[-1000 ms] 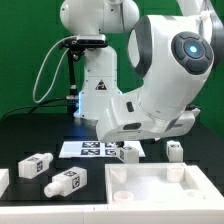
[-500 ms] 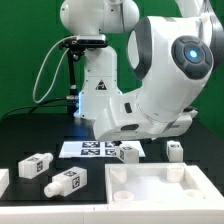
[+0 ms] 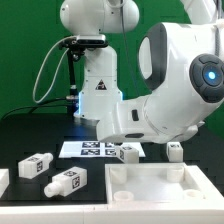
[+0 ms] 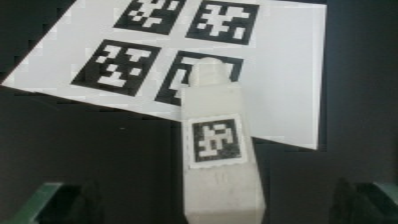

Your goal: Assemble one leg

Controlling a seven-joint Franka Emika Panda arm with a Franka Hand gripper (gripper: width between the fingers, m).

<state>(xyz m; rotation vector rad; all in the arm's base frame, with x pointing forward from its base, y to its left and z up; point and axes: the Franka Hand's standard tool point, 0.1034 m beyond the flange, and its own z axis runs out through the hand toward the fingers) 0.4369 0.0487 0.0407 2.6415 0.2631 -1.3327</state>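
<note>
My gripper's fingers are still a little above the tagged leg on the marker board (image 3: 85,148), so closing now would miss. My gripper should lower about 3 cm first, then close on the leg.
A leg (image 4: 217,150) lies between my fingers in the wrist view, a square tag on its upper face. Its stub end rests on the marker board (image 4: 285,90). My gripper (image 4: 214,205) is open a little above the leg's thick end. One dark fingertip (image 4: 63,200) stands on each side, apart from the leg. In the exterior view this leg (image 3: 128,152) lies at the marker board's (image 3: 85,148) right end, under my hand. Three more legs lie on the table: two at the left (image 3: 36,165) (image 3: 65,181) and one at the right (image 3: 175,150).
The large flat white square part with raised edges (image 3: 165,195) lies at the front right of the exterior view. The arm's base (image 3: 98,90) and its cables stand behind the marker board. A white piece (image 3: 3,180) shows at the left edge.
The arm's upper links have swung toward the exterior view's right. The hand stays over the leg by the marker board. No leg has moved.
</note>
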